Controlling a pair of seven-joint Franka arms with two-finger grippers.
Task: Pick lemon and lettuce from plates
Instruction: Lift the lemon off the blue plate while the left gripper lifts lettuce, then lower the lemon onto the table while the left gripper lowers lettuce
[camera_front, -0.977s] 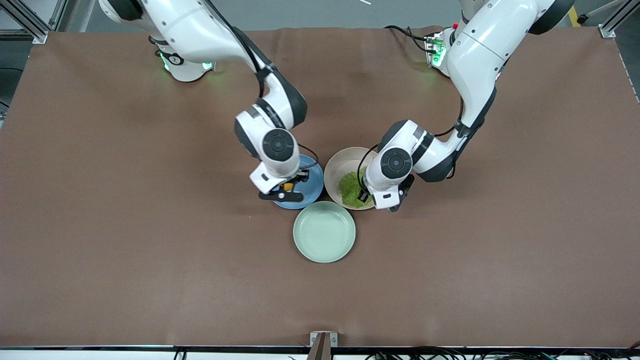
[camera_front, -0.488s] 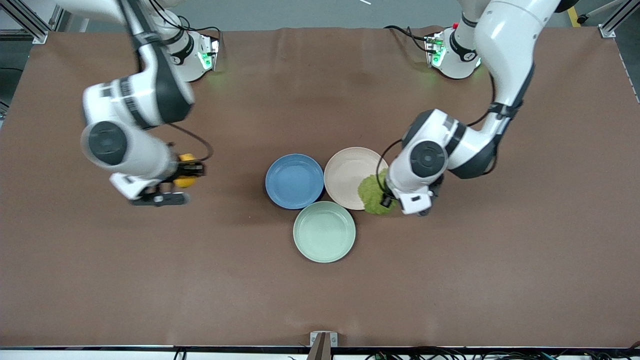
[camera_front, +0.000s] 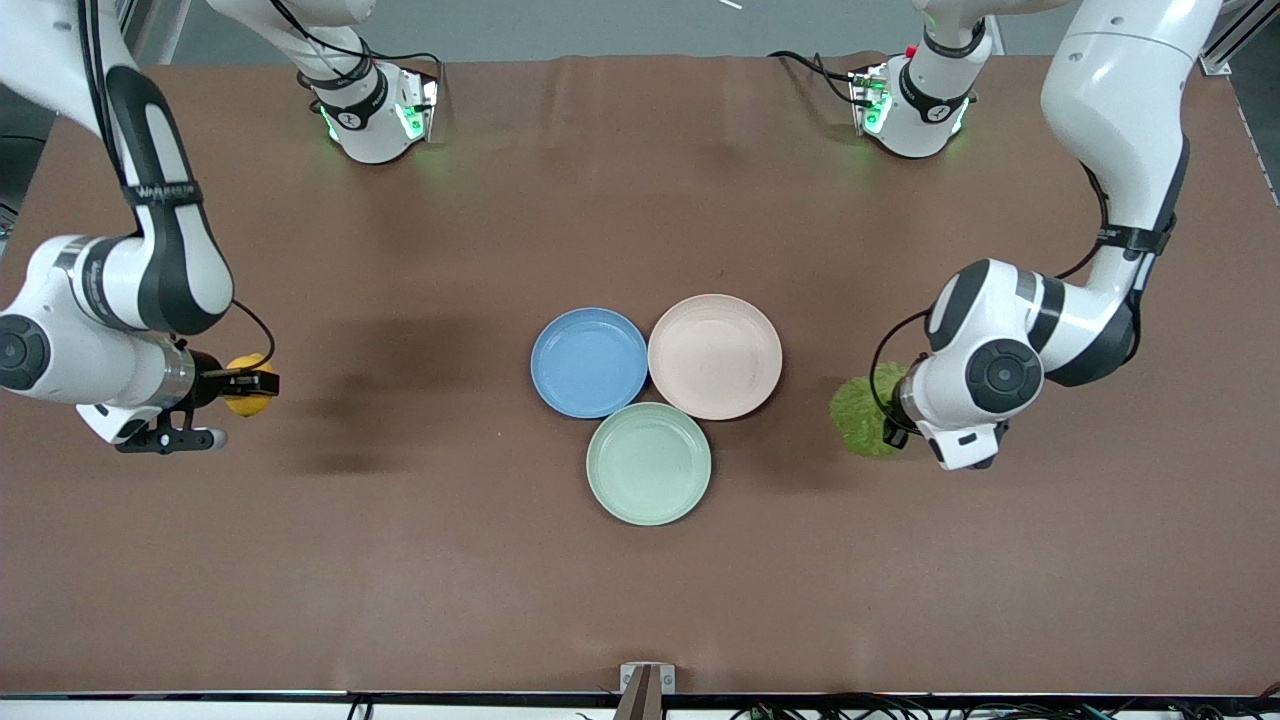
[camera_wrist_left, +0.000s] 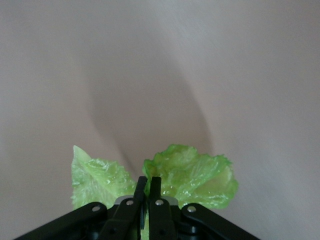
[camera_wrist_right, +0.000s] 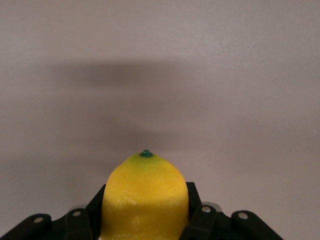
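The lettuce is hanging above its soft shadow on the brown table, so my left gripper should keep holding the lettuce until I move it about 8 cm across, away from the plates, and lower it about 5 cm. Only then should it let go.
The blue plate (camera_front: 588, 362) and the beige-pink plate (camera_front: 715, 356) sit side by side mid-table, both bare. My right gripper (camera_front: 243, 385) is shut on the yellow lemon (camera_front: 247, 385), held over the brown table toward the right arm's end. The lemon fills the right wrist view (camera_wrist_right: 146, 197) between the black fingers. My left gripper (camera_front: 890, 420) is shut on the green lettuce (camera_front: 860, 416), held over the table toward the left arm's end, beside the beige-pink plate. In the left wrist view the leaf (camera_wrist_left: 192, 175) spreads around the closed fingertips (camera_wrist_left: 155, 184).
A pale mint-green plate (camera_front: 649, 463) sits nearer the front camera, touching the other two plates. The brown table cloth (camera_front: 400, 550) spreads wide on all sides. The arm bases stand along the table's back edge.
Both arms lifted their items off the plates and swung outward: the right gripper carried the lemon toward its end, the left carried the lettuce toward its end. Both plates now bare.
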